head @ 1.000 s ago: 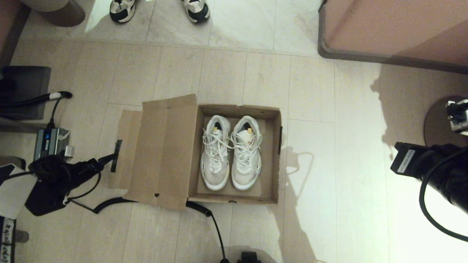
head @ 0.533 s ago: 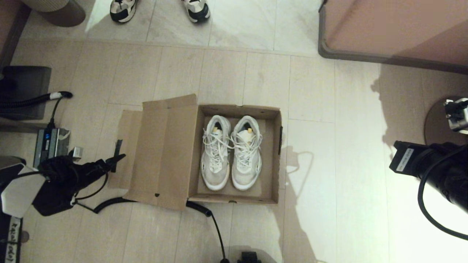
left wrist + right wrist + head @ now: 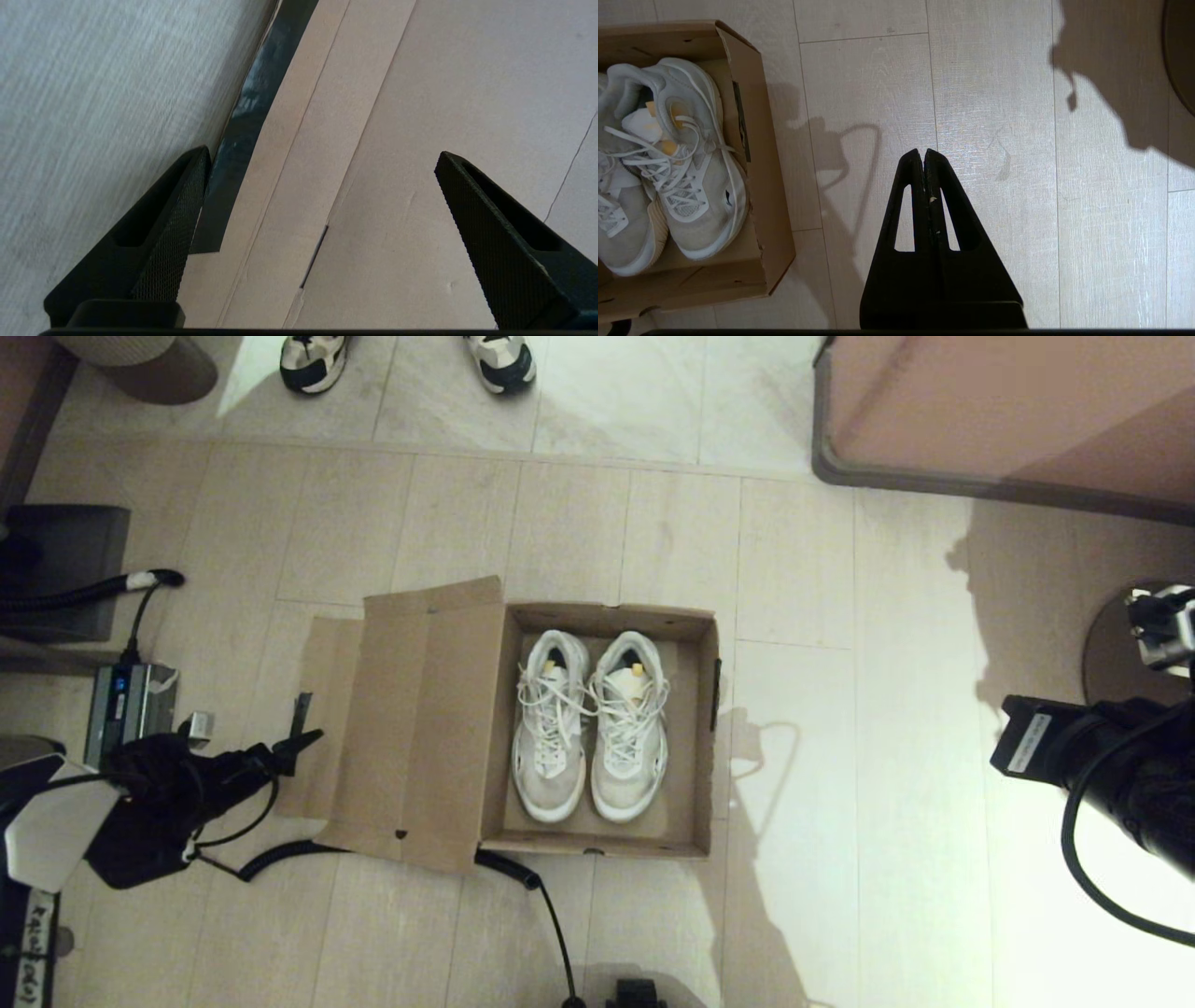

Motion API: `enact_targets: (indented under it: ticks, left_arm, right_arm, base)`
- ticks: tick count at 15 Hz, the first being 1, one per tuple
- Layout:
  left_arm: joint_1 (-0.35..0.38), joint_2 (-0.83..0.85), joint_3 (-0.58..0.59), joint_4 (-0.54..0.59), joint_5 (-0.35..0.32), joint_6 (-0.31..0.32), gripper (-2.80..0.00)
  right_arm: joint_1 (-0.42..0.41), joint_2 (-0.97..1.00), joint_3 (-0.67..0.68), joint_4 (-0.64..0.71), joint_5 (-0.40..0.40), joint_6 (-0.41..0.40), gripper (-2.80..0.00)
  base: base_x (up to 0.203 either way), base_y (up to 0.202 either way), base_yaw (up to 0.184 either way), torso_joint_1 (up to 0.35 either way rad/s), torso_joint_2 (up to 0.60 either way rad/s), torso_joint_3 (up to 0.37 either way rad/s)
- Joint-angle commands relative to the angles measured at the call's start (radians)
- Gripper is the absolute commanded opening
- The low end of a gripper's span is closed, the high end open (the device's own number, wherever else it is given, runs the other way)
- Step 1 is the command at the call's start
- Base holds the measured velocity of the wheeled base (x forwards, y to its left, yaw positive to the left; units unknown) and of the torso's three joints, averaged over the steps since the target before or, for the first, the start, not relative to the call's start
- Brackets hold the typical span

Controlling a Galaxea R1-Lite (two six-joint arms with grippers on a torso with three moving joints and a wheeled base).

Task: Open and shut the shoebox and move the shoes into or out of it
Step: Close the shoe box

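I should close my left gripper now, because the gripper's fingertip is level with the flap's taped edge [image 3: 238, 129]. Closing now would hold the flap.
The brown shoebox [image 3: 698, 737] lies open on the floor, its lid [image 3: 411, 728] folded flat out to the left. The pair of white shoes [image 3: 590, 733] sits side by side inside, also seen in the right wrist view [image 3: 686, 163]. My left gripper [image 3: 301, 745] is open at the lid flap's outer edge, next to the dark tape strip [image 3: 298, 714]. In the left wrist view its jaws [image 3: 322, 151] stand wide apart over the flap [image 3: 383, 140] and tape [image 3: 243, 121]. My right gripper [image 3: 923, 151] is shut on nothing, over bare floor right of the box.
A coiled black cable [image 3: 523, 877] runs along the box's near side. A grey device [image 3: 131, 705] and hose [image 3: 84, 593] lie at the left. Two white-and-black sneakers [image 3: 313, 359] stand at the far edge. A pink furniture piece [image 3: 1008, 411] fills the far right.
My left gripper has moved right, from short of the lid flap to its taped edge. The right arm has barely moved. Box and shoes have not moved.
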Motion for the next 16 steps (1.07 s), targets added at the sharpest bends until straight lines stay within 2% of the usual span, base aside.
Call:
enact_targets:
  ticks: [1, 11, 16]
  left_arm:
    - [-0.001, -0.001, 0.004, -0.015, -0.004, -0.004, -2.80]
    - [0.007, 0.011, -0.006, -0.016, -0.002, -0.003, -2.80]
    - [0.020, -0.065, 0.003, -0.009, 0.007, -0.001, -2.80]
  right_arm:
    - [0.001, 0.005, -0.007, -0.004, -0.003, 0.001, -2.80]
    - [0.004, 0.054, -0.054, -0.004, -0.002, -0.003, -2.80]
    - [0.002, 0.254, -0.192, -0.002, -0.008, 0.001, -2.80]
  base:
    - [0.000, 0.000, 0.000, 0.000, 0.00, 0.000]
    - [0.000, 0.000, 0.000, 0.000, 0.00, 0.000]
    - [0.000, 0.000, 0.000, 0.000, 0.00, 0.000]
